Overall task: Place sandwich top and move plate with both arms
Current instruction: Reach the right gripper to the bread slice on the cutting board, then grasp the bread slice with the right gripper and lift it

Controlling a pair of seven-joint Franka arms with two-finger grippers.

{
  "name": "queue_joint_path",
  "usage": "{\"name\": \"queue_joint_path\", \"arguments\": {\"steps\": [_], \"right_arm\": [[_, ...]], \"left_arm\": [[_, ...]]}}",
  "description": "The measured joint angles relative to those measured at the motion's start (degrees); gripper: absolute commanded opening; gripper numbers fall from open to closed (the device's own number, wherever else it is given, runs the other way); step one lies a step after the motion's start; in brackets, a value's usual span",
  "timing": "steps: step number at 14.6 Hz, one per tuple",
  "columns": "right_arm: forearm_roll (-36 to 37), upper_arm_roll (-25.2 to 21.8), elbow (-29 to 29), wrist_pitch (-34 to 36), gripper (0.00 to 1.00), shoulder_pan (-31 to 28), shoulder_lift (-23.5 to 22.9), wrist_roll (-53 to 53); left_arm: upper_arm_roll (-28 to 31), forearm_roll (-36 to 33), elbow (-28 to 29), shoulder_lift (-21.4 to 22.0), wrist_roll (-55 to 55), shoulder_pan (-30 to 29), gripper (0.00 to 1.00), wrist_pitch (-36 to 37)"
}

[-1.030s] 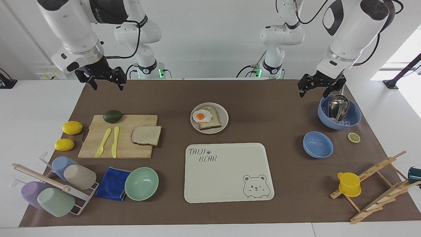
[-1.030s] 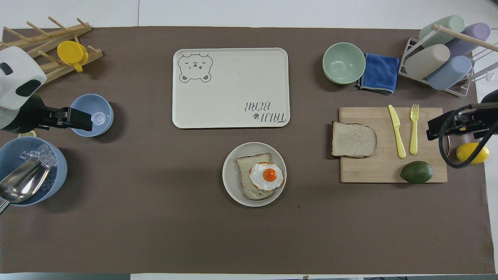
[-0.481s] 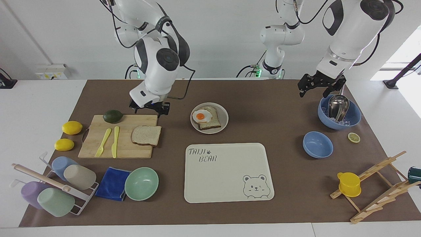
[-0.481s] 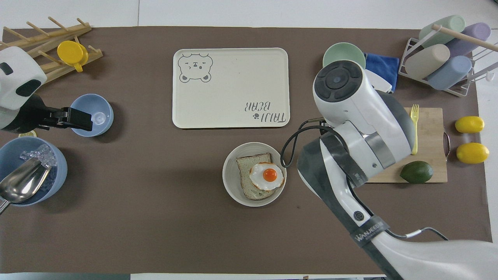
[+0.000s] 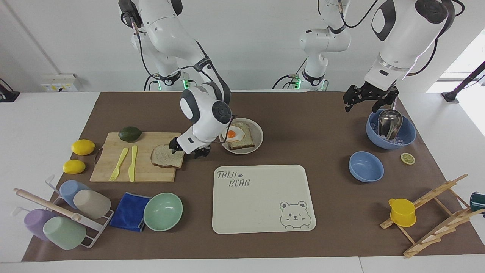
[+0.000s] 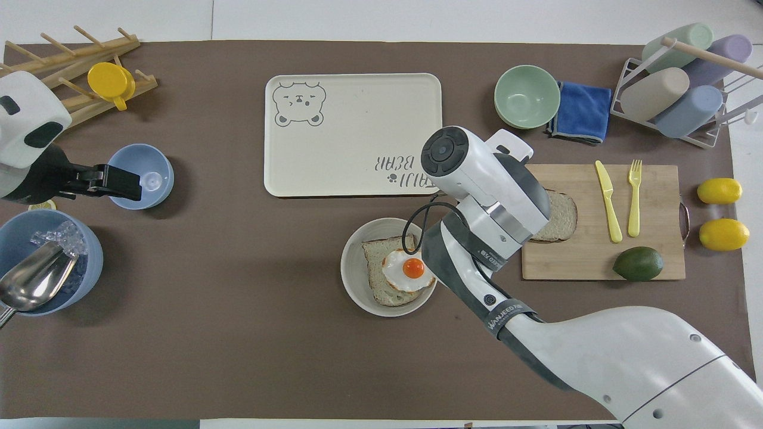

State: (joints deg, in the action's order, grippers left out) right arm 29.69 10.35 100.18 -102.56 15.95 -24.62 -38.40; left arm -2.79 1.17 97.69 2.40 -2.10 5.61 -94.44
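Observation:
The right gripper grabs the sandwich top by its crust edge next, since its broad side point(image 6: 562, 217) is too wide for the fingers.
The sandwich top point(image 5: 166, 156) lies flat on the wooden cutting board point(image 5: 151, 175); the right arm covers part of it in the overhead view point(image 6: 565, 214). My right gripper point(image 5: 188, 151) is open and low at the slice's edge nearest the plate; I cannot tell whether it touches. The arm's wrist hides it from above. The plate point(image 5: 258, 139) point(image 6: 353, 287) holds a bread slice with a fried egg point(image 5: 232, 133) point(image 6: 409, 269). My left gripper point(image 5: 368, 100) point(image 6: 122, 182) waits, open and raised, over the small blue bowl beside the one with the metal scoop point(image 5: 409, 138).
The bear tray point(image 5: 261, 197) lies farther from the robots than the plate. A yellow knife point(image 5: 132, 163), a fork and an avocado point(image 5: 130, 133) are on the board. Two lemons, a mint bowl point(image 5: 163, 211), a blue cloth, a cup rack, a small blue bowl point(image 5: 366, 167) and a wooden rack stand around.
My right arm swung in from the table's corner over the cutting board and came down to the bread slice's edge. The left arm has not moved.

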Motion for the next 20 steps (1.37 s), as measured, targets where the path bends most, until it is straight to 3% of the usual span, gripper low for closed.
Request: {"name": "queue_joint_path", "arguments": {"steps": [8, 11, 13, 15, 18, 20], "right_arm": [[5.61, 0.00, 6.66, -2.00, 0.99, 0.12, 1.00, -0.10], [7.25, -0.05, 8.15, -2.21, 0.86, 0.09, 1.61, -0.11], [7.50, -0.05, 8.47, -2.41, 0.76, 0.09, 1.81, -0.11], [7.51, -0.05, 8.97, -2.73, 0.52, 0.09, 1.97, -0.11], [7.52, -0.03, 9.76, -3.42, 0.06, 0.09, 2.22, -0.11], [7.53, 0.15, 9.73, -3.42, 0.00, 0.13, 2.40, -0.11]], "left_arm": [[0.00, 0.00, 0.00, 0.00, 0.00, 0.00, 1.00, 0.00], [0.00, 0.00, 0.00, 0.00, 0.00, 0.00, 1.00, 0.00], [0.00, 0.00, 0.00, 0.00, 0.00, 0.00, 1.00, 0.00], [0.00, 0.00, 0.00, 0.00, 0.00, 0.00, 1.00, 0.00], [0.00, 0.00, 0.00, 0.00, 0.00, 0.00, 1.00, 0.00], [0.00, 0.00, 0.00, 0.00, 0.00, 0.00, 1.00, 0.00]]}}
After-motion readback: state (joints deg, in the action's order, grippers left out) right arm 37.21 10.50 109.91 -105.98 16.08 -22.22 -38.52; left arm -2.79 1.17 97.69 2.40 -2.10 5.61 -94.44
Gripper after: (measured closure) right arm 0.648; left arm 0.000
